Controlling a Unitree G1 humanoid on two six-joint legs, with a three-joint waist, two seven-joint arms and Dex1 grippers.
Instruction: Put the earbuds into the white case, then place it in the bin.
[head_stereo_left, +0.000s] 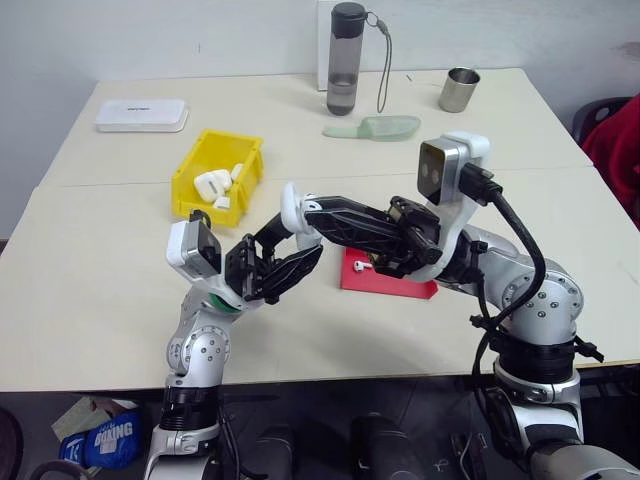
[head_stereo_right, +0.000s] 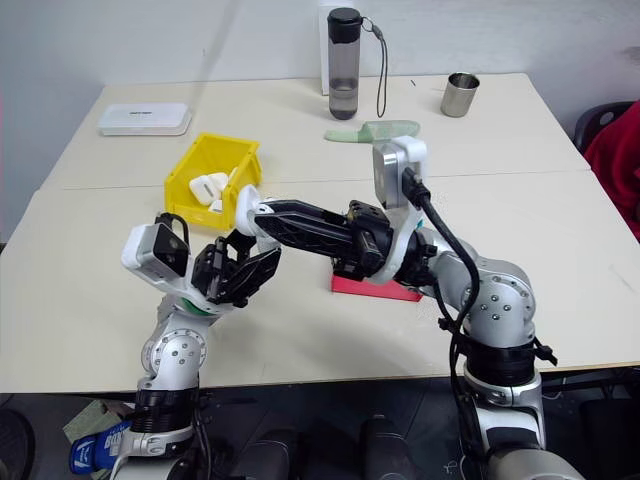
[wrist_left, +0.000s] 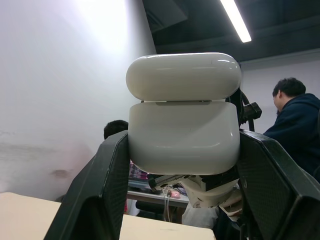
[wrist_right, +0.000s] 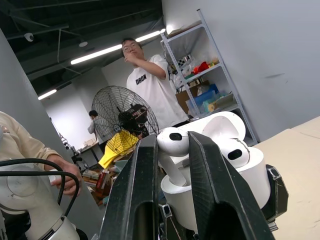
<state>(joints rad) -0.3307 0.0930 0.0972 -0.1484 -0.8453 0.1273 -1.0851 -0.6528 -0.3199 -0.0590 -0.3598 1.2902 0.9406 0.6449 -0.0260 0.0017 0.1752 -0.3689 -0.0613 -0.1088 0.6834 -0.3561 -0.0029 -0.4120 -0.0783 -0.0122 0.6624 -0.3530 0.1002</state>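
Observation:
The earbud's stem (wrist_right: 173, 173) is standing inside the open case, so the earbud would stay in there. My right gripper should open now.
My left gripper (head_stereo_left: 283, 238) is shut on the white case (wrist_left: 183, 141) and holds it raised above the table with its lid flipped open. My right gripper (wrist_right: 172, 146) reaches in from the right and is shut on one of the earbuds (wrist_right: 173, 141), held right at the open case (head_stereo_left: 293, 208). A second earbud (wrist_right: 235, 152) sits in the case. The yellow bin (head_stereo_left: 190, 172) stands behind my left gripper on the table, with small white cases (head_stereo_left: 213, 183) inside it.
A red tray (head_stereo_left: 397, 287) lies under my right arm with a small white piece (head_stereo_left: 362, 266) on it. At the back stand a dark bottle (head_stereo_left: 346, 60), a metal cup (head_stereo_left: 459, 90), a flat white box (head_stereo_left: 141, 115) and a pale green item (head_stereo_left: 372, 128). People stand beyond the table.

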